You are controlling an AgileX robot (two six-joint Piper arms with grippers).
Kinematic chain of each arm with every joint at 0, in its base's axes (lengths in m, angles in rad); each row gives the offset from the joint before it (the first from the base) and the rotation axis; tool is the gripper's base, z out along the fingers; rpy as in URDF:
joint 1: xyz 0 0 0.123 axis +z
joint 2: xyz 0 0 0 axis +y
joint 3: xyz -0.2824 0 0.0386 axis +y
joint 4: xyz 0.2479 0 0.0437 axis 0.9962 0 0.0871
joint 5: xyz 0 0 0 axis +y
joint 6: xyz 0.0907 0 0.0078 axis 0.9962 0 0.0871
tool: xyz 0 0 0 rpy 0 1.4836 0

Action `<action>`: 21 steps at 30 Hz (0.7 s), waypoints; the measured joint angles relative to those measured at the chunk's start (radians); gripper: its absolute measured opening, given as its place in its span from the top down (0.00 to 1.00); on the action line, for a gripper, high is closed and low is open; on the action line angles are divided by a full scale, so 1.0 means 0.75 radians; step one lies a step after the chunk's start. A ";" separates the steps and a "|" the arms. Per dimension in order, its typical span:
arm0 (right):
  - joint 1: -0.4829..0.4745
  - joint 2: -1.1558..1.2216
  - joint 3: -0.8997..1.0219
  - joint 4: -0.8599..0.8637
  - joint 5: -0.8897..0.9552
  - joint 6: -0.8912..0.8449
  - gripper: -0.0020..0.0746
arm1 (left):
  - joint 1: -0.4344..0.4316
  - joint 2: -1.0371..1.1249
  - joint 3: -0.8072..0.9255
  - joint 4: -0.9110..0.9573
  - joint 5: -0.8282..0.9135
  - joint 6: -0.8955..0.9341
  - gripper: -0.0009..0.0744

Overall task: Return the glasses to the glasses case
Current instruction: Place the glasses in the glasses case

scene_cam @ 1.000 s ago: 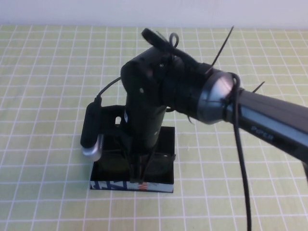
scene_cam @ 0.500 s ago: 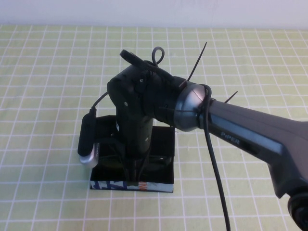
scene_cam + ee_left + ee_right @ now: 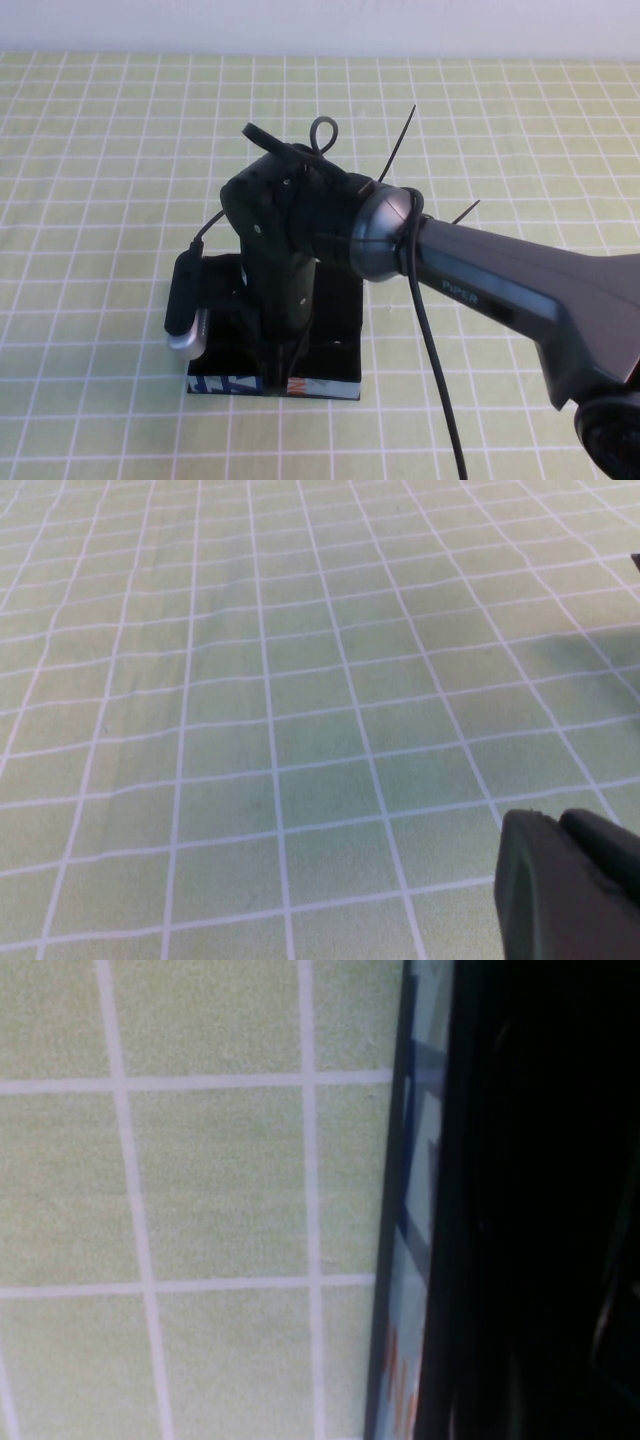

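Note:
My right gripper holds the glasses (image 3: pixel 338 343) low inside the case's printed front side (image 3: pixel 325 388) in the high view, so it is now time to open.
The glasses case (image 3: pixel 340 300) is a black open box on the green checked cloth, with its blue, white and orange printed side (image 3: pixel 325 388) facing me. My right gripper (image 3: pixel 283 370) points straight down into the case near that front wall, and the wrist covers most of the inside. A thin black edge of the glasses (image 3: pixel 338 343) shows inside the case just right of the gripper; the rest is hidden. The right wrist view shows the case's printed side (image 3: pixel 415 1260) and a dark interior. My left gripper (image 3: pixel 560 825) hangs over bare cloth, away from the case, empty.
The green checked tablecloth (image 3: pixel 100 150) covers the table all round the case. A silver-tipped black camera module (image 3: pixel 187 310) hangs on the left of the right wrist. A black cable (image 3: pixel 440 400) runs along the right arm.
The right arm has reached further left and lower over the case, with more of the forearm in view. The gripper has come down into the case from above it; the case has not moved.

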 joint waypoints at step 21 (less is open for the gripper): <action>-0.018 -0.027 -0.008 0.015 0.000 0.003 0.63 | 0.000 0.000 0.000 0.000 0.000 0.000 0.99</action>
